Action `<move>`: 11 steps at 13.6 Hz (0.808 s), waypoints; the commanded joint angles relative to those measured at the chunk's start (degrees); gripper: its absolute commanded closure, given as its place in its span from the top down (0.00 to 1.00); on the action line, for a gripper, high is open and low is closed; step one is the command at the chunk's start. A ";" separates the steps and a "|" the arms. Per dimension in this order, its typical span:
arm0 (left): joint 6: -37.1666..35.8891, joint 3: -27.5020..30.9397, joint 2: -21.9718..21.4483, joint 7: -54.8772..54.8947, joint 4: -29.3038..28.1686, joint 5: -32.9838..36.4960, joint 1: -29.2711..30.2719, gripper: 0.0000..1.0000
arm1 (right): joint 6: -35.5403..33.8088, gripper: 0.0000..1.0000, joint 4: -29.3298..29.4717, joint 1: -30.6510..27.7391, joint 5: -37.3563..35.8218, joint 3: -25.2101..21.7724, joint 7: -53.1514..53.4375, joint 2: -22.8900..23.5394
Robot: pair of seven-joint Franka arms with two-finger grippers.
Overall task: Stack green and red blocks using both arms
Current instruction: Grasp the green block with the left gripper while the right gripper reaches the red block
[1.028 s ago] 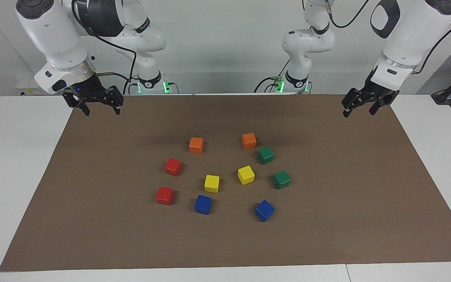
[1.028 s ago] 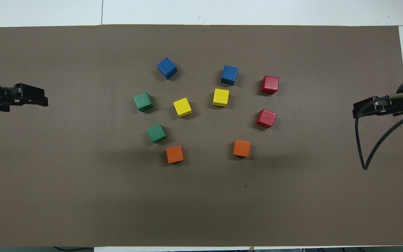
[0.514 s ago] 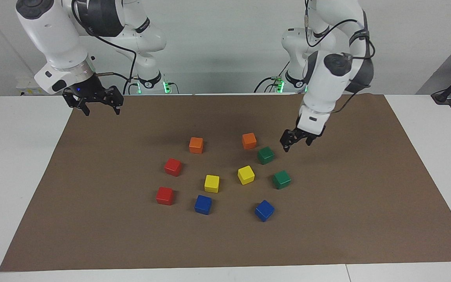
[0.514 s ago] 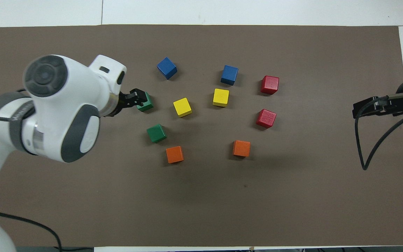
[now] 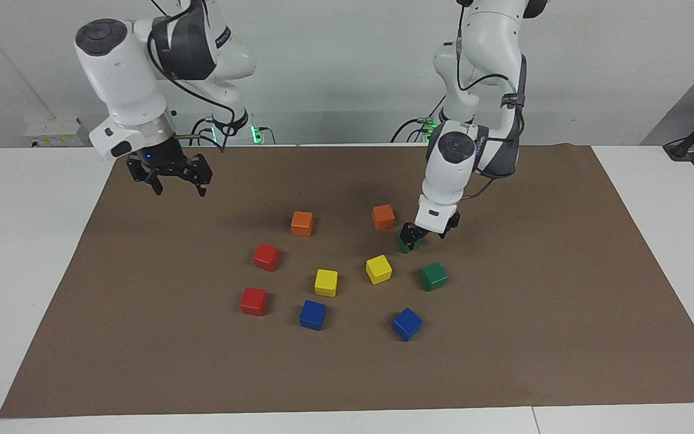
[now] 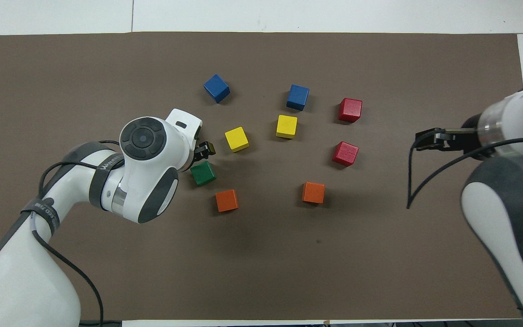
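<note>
The green block's top side [image 6: 203,173] is below my raised fingers in the overhead view, so my left gripper must lower to it before closing on the block.
Two dark green blocks lie toward the left arm's end of the cluster: the nearer one [image 5: 408,246] [image 6: 203,173] and the farther one [image 5: 433,276], which the left arm hides in the overhead view. Two red blocks [image 5: 266,257] [image 5: 253,301] lie toward the right arm's end; the overhead view shows them too [image 6: 345,153] [image 6: 350,110]. My left gripper [image 5: 422,236] [image 6: 207,149] is open and low over the nearer green block; whether it touches is unclear. My right gripper [image 5: 178,188] [image 6: 422,138] is open, raised over the brown mat, holding nothing.
On the brown mat [image 5: 534,337] lie two orange blocks [image 5: 302,223] [image 5: 383,216], nearest the robots. Two yellow blocks [image 5: 326,282] [image 5: 378,269] sit in the middle, and two blue blocks [image 5: 312,314] [image 5: 406,323] lie farthest out. One orange block sits close beside the left gripper.
The left arm swung in from its end of the mat and came down over the nearer green block. The right gripper shifted a little inward over the mat. No block has moved.
</note>
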 commanded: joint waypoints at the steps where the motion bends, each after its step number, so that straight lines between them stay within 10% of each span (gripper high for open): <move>1: 2.53 0.82 0.99 -3.68 -0.27 2.25 -1.33 1.00 | 7.62 1.00 -2.16 3.67 0.12 0.25 11.10 4.68; 6: 4.29 0.73 0.90 -5.96 -3.25 2.25 -2.30 1.00 | 19.93 1.00 -2.16 7.63 3.46 0.25 20.96 14.01; 7: 5.25 0.73 0.72 -7.36 -4.56 2.25 -2.56 0.88 | 21.70 1.00 -2.25 7.63 3.46 0.25 21.32 15.33; 9: 5.71 0.73 0.64 -11.49 -4.49 2.25 -3.27 0.00 | 22.94 1.00 -2.34 7.72 3.46 0.26 21.41 16.92; 11: 2.03 1.00 -0.06 -9.07 -4.40 2.60 -2.40 0.00 | 23.47 1.00 -3.21 7.72 3.55 0.26 21.23 17.54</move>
